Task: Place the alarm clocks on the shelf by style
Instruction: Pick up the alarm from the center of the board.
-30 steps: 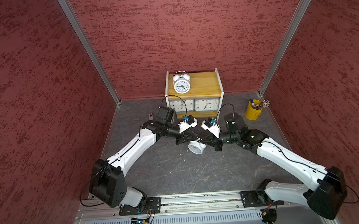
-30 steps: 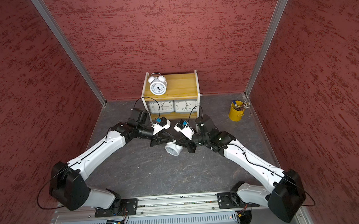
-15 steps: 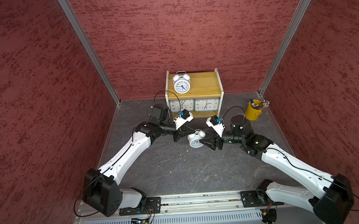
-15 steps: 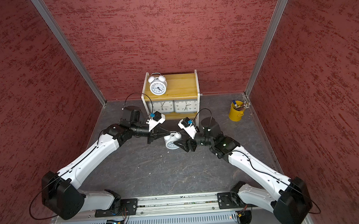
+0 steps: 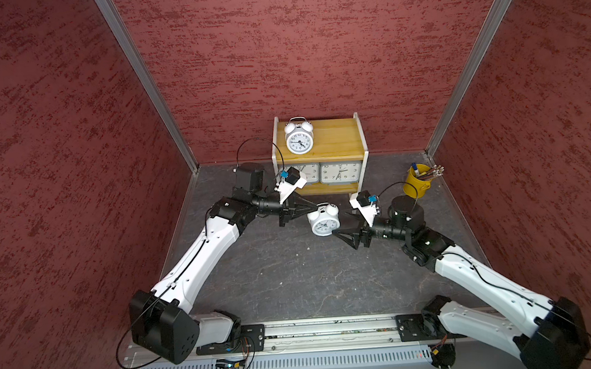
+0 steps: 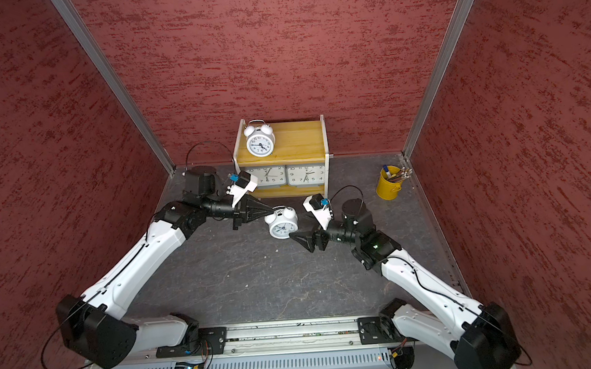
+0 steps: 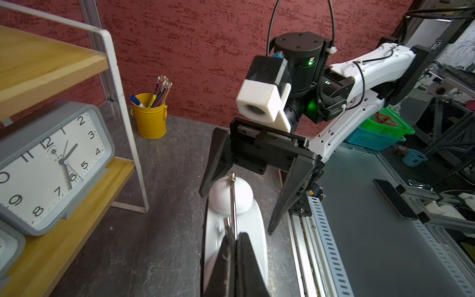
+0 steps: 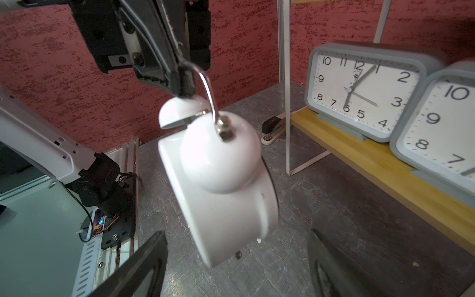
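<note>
My right gripper is almost ready to close, as the second white clock's body [image 5: 325, 223] is already between its fingers, so it should first move slightly back toward its own base and then close on the clock.
The shelf [image 5: 334, 143] stands at the back wall. One white twin-bell alarm clock [image 5: 299, 142] sits on its top board, and two grey rectangular clocks [image 5: 307, 174] [image 5: 341, 172] fill the lower tier. A second white twin-bell clock [image 5: 322, 222] [image 8: 221, 180] hangs tilted above the floor in front of the shelf. My left gripper [image 5: 311, 208] [image 7: 234, 235] is shut on its wire handle [image 8: 208, 87]. My right gripper [image 5: 341, 224] [image 8: 236, 232] is open, its fingers [image 8: 144, 259] wide on either side of the clock and apart from it.
A yellow pen cup [image 5: 418, 184] stands right of the shelf. In the right wrist view a stapler [image 8: 275, 126] lies on the floor beside the shelf's white frame [image 8: 288, 102]. The metal rail [image 5: 315, 333] runs along the front edge, and red walls close three sides.
My right gripper has opened and let go of the white clock, drawing back a little. My left gripper has stayed shut on the handle and lifted the clock higher.
</note>
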You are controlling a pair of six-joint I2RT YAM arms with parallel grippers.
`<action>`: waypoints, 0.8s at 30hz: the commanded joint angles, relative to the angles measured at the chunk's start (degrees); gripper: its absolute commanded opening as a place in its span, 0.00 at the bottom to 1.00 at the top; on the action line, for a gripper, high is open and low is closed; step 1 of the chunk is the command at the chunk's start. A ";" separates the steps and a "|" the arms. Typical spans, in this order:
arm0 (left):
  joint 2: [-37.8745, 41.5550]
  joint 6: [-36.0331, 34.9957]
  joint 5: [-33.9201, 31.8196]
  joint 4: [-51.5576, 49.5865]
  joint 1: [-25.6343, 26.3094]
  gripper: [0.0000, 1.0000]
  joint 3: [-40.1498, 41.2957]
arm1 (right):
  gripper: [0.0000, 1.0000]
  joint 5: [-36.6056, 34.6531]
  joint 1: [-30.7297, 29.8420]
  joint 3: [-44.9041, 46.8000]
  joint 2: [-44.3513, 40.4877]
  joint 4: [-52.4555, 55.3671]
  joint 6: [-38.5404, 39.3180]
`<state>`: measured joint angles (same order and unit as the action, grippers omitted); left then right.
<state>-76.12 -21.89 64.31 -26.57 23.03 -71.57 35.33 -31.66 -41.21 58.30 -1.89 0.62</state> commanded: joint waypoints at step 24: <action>-0.76 -4.19 4.01 -7.26 0.71 0.00 -4.06 | 0.56 14.59 0.37 -3.78 3.15 -2.33 2.91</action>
<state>-76.42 -24.49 67.20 -33.61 23.53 -73.19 48.73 -31.55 -42.70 62.04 -2.81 3.25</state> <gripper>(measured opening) 0.053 0.585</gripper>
